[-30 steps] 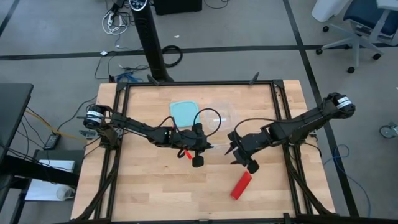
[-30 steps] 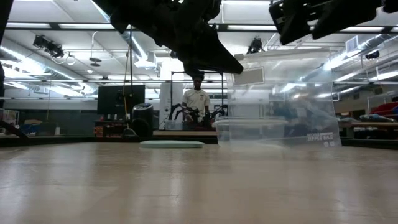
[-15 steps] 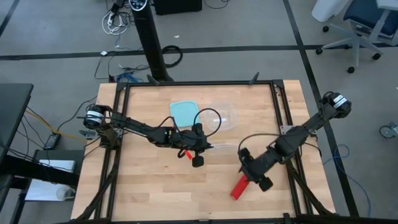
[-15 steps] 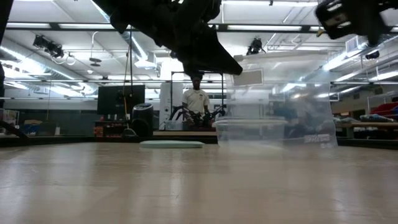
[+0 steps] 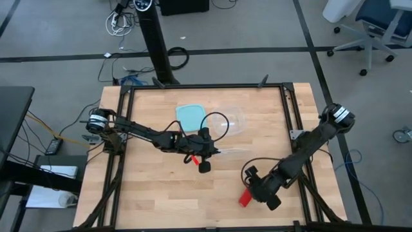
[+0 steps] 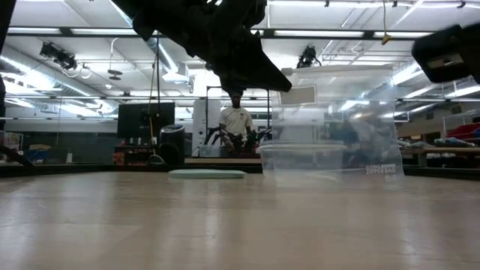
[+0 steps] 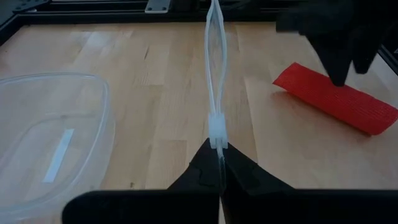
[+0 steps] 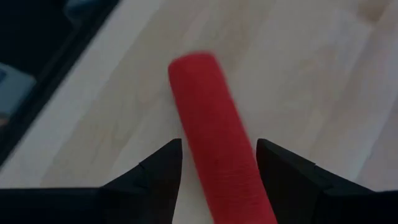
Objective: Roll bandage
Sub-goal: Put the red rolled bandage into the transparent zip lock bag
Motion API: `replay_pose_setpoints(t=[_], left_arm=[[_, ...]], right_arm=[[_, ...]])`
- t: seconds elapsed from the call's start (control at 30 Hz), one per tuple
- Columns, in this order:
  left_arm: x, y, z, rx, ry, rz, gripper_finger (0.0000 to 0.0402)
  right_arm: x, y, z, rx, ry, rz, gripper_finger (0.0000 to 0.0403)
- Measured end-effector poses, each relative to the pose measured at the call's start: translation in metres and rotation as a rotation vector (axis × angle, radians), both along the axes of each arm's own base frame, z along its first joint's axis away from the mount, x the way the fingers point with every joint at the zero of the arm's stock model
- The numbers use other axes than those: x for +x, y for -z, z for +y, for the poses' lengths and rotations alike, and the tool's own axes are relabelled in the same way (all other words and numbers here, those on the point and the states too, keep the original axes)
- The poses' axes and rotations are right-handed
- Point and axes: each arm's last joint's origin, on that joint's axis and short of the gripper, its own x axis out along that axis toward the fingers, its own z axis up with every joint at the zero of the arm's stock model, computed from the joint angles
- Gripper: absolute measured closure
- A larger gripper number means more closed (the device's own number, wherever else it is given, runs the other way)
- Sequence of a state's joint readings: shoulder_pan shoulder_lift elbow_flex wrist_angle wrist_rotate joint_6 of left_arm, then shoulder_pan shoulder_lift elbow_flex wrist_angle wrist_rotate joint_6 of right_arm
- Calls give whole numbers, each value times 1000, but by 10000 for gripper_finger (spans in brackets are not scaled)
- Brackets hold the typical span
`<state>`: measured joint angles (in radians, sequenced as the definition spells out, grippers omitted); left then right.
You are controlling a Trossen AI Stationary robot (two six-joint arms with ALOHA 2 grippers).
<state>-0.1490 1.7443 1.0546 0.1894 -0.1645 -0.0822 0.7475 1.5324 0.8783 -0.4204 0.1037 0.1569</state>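
Note:
My right gripper lowers its fingers first and then closes on the roll. They hover above the red roll's top point(image 5: 245, 197), so closing now would miss it.
The bandage is a short red roll point(image 5: 244, 198) lying on the table near its near edge, right of the middle; it also shows in the left wrist view point(image 7: 336, 98). My right gripper point(image 5: 256, 191) is open and low over the roll. In the right wrist view its two fingers stand on either side of the roll point(image 8: 208, 112), along its length, with a gap on each side. My left gripper point(image 5: 205, 158) is at the table's middle, shut on a clear plastic bag point(image 6: 337, 120). My left gripper pinches the bag's zip edge point(image 7: 216, 127) at one end, between its two fingertips. The edge runs straight away from the fingers, toward the table's right. The bag hangs upright below the edge, and its bottom point(image 6: 337, 174) is down at the table.
A light-blue square lid point(image 5: 191, 117) lies at the far middle. A clear plastic container point(image 5: 230, 120) sits beside it, just past the bag. A person stands in the room beyond the table point(image 6: 237, 124). There is bare wood on the near left.
My right gripper has gone from the table's middle right toward the near edge and down, and now stands over the red roll with its fingers on either side of it. The roll has stayed where it was.

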Motion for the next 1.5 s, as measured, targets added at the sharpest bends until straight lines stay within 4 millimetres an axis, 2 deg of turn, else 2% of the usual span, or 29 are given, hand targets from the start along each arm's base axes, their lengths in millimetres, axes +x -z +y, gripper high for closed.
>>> replay_pose_setpoints(t=[0.2,0.5,0.8,0.93,1.07,1.3,1.5], left_arm=[[0,0,0,0,0,0,402],[0,0,0,-1,-1,1,402],[0,0,0,-1,-1,1,402],[0,0,0,-1,-1,1,402],[0,0,0,-1,-1,1,402],[0,0,0,-1,-1,1,402],[0,0,0,-1,-1,0,402]], right_arm=[[1,10,4,-38,-27,26,197],[7,-1,8,-115,-68,-27,197],[11,23,6,-121,-82,81,188],[11,27,7,-126,-92,94,187],[11,27,6,-136,-92,96,206],[9,31,6,-142,-105,142,265],[9,23,3,-116,-55,159,273]])
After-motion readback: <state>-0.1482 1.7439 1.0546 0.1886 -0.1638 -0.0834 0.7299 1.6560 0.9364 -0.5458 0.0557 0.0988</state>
